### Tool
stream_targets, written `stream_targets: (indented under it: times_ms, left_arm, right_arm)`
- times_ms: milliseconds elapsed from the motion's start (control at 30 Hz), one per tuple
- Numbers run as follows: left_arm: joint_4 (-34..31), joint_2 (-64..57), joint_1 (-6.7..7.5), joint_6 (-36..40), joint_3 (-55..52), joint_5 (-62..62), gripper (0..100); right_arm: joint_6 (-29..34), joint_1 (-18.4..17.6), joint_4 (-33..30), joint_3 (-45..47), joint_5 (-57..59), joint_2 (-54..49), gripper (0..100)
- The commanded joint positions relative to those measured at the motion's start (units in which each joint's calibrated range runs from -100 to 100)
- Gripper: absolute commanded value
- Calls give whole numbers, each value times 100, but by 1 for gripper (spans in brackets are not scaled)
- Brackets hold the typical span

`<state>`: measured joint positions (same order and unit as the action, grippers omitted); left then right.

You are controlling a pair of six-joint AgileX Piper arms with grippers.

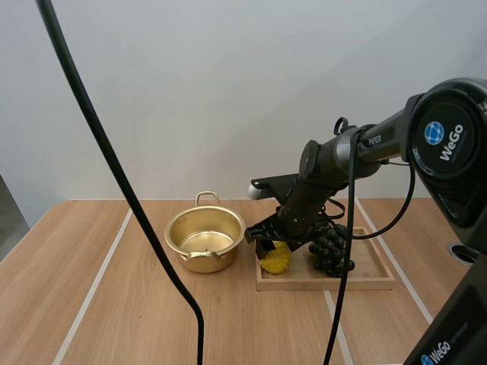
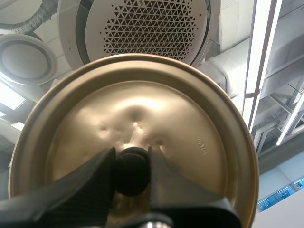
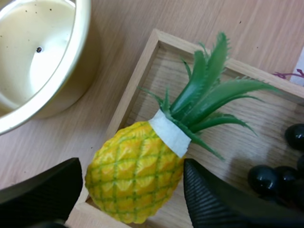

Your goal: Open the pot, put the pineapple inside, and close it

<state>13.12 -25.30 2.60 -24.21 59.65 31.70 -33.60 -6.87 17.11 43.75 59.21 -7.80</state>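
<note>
The right gripper grips the toy pineapple by its yellow body [image 1: 276, 260] next, to put it inside the open golden pot [image 1: 204, 242].
A golden pot [image 1: 204, 242] stands open on the table, its inside [image 3: 33, 52] bare. A yellow pineapple [image 3: 135, 176] with green leaves lies in the near left corner of the wooden tray [image 1: 369, 280]. My right gripper [image 1: 272, 245] hangs over the pineapple [image 1: 277, 260], open, with one finger on each side of the fruit and not touching it [image 3: 128, 199]. My left gripper [image 2: 130, 166] is shut on the black knob [image 2: 131, 172] of the golden lid [image 2: 190, 123], held up away from the table.
A bunch of dark grapes [image 1: 330, 248] lies in the tray just right of the pineapple, close to my right gripper; the grapes [image 3: 280, 171] sit beside one finger. The pot's rim is a short way left of the tray edge.
</note>
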Motion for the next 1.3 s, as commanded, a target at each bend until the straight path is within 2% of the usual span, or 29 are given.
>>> stream_targets:
  times_ms: [0, 233, 267, 300, 333, 400, 933, 1267]
  left_arm:
    - [-18, -11, 1, 23, 10, -14, 0]
    - [-18, -11, 1, 14, 10, -16, 0]
    - [-18, -11, 1, 14, 10, -16, 0]
    - [-18, -11, 1, 14, 10, -16, 0]
    - [-18, -11, 1, 14, 10, -16, 0]
    - [-18, -11, 1, 14, 10, -16, 0]
    - [-18, -11, 1, 5, 10, -16, 0]
    - [-18, -11, 1, -8, 10, -16, 0]
  right_arm:
    - [-48, -7, 0, 26, -108, 162, 100]
    - [-48, -7, -26, 26, -108, 360, 100]
    - [-48, -7, -26, 26, -108, 360, 88]
    - [-48, -7, -26, 26, -108, 360, 73]
    - [-48, -7, -26, 26, -92, 360, 50]
    - [-59, -7, -26, 26, -92, 360, 0]
    - [-172, -7, -26, 26, -129, 315, 0]
    - [-221, -7, -26, 26, -516, -492, 0]
